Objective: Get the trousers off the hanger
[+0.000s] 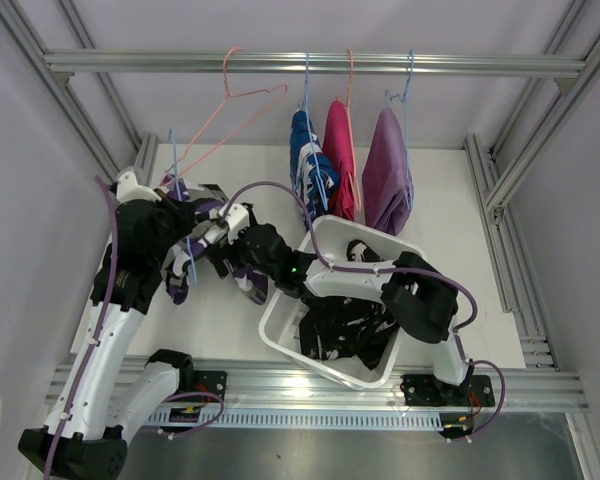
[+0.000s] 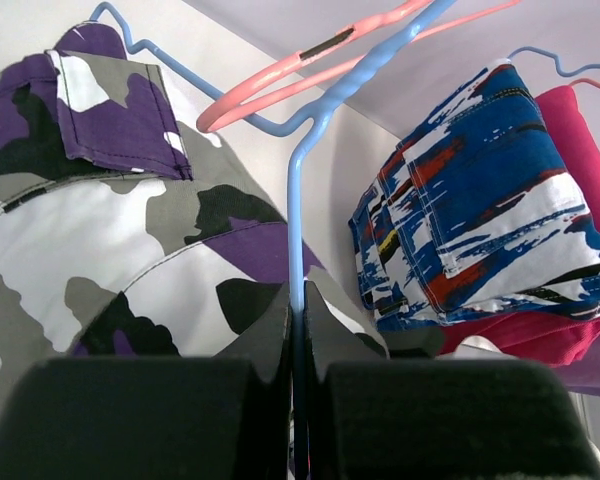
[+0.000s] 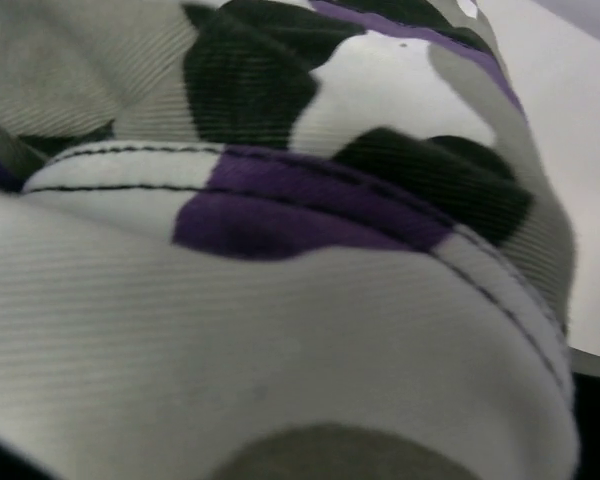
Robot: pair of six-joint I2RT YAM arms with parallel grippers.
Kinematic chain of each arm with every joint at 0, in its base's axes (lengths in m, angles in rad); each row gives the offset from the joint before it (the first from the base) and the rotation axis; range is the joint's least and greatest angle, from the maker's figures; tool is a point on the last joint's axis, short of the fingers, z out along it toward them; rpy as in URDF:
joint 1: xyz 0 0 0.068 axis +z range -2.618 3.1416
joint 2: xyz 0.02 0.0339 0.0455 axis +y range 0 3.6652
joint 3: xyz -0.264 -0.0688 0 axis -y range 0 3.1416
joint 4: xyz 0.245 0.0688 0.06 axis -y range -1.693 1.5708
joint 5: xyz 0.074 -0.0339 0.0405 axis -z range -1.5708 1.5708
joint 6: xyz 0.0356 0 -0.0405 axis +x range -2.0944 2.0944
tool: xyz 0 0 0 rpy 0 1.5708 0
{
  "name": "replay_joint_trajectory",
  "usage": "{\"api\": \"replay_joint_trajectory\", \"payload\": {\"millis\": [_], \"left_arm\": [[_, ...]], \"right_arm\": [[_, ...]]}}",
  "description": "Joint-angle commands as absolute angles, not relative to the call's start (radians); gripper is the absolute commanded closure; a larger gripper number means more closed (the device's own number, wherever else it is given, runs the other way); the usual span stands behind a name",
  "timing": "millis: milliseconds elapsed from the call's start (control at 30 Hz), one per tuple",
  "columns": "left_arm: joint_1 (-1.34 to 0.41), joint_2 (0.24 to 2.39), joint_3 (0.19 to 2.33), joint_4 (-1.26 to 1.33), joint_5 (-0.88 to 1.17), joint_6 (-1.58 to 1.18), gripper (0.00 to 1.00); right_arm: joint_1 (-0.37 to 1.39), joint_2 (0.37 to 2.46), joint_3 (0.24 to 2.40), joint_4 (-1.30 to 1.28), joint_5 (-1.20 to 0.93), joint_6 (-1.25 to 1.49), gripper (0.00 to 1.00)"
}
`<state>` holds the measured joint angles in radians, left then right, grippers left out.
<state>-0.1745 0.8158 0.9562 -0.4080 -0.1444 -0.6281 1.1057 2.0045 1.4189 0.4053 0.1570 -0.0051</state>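
The camouflage trousers need to come off the blue hanger (image 2: 295, 200), so my right gripper should next grab the camouflage trousers' cloth (image 2: 346, 316) on the basket side.
My left gripper (image 2: 298, 300) is shut on the thin wire of a blue hanger (image 2: 295, 200) at the left of the table (image 1: 460, 250). The purple-white camouflage trousers (image 2: 100, 220) hang from it, bunched beside the jaws. My right gripper (image 1: 248, 272) is pressed into the same trousers (image 3: 280, 250). Their cloth fills the right wrist view and hides the fingers. Three more trousers hang on the rail: blue-white patterned (image 1: 308, 155), bright pink (image 1: 338, 150) and lilac (image 1: 385, 170). Black trousers (image 1: 345, 330) lie in the white basket (image 1: 280, 312).
An empty pink hanger (image 1: 230, 100) hangs on the metal rail (image 1: 130, 62), tilted left above my left arm. The white basket stands tilted at the near right, under my right forearm. Aluminium frame posts (image 1: 550, 120) stand at both sides.
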Motion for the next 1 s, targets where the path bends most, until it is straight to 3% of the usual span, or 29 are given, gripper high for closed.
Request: {"api": "replay_joint_trajectory", "payload": {"millis": [0, 367, 600, 700, 733, 800, 833, 867, 967], "left_arm": [[-0.167, 0.792, 0.996, -0.268, -0.100, -0.632, 0.99], [-0.150, 0.767, 1.008, -0.275, -0.061, -0.638, 0.99], [-0.144, 0.738, 1.014, -0.276, -0.040, -0.646, 1.00], [-0.143, 0.735, 1.012, -0.275, -0.041, -0.646, 0.99], [-0.141, 0.736, 1.012, -0.275, -0.040, -0.646, 0.99], [-0.130, 0.745, 1.012, -0.276, -0.038, -0.650, 0.99], [-0.126, 0.747, 1.011, -0.276, -0.029, -0.652, 1.00], [-0.115, 0.749, 1.009, -0.275, -0.023, -0.658, 1.00], [-0.100, 0.756, 1.008, -0.270, -0.009, -0.666, 0.99]], "right_arm": [[1.108, 2.052, 1.477, 0.531, 0.074, 0.046, 0.01], [1.101, 2.152, 1.526, 0.633, 0.049, 0.052, 0.01], [1.091, 2.190, 1.537, 0.761, 0.181, 0.009, 0.01], [1.065, 2.194, 1.534, 0.784, 0.189, 0.044, 0.29], [1.060, 2.184, 1.528, 0.781, 0.181, 0.061, 0.54], [1.054, 2.145, 1.491, 0.785, 0.169, 0.081, 0.76], [1.055, 2.128, 1.477, 0.785, 0.170, 0.081, 0.93], [1.058, 2.111, 1.467, 0.775, 0.178, 0.078, 1.00], [1.063, 2.025, 1.459, 0.677, 0.181, 0.060, 1.00]]}}
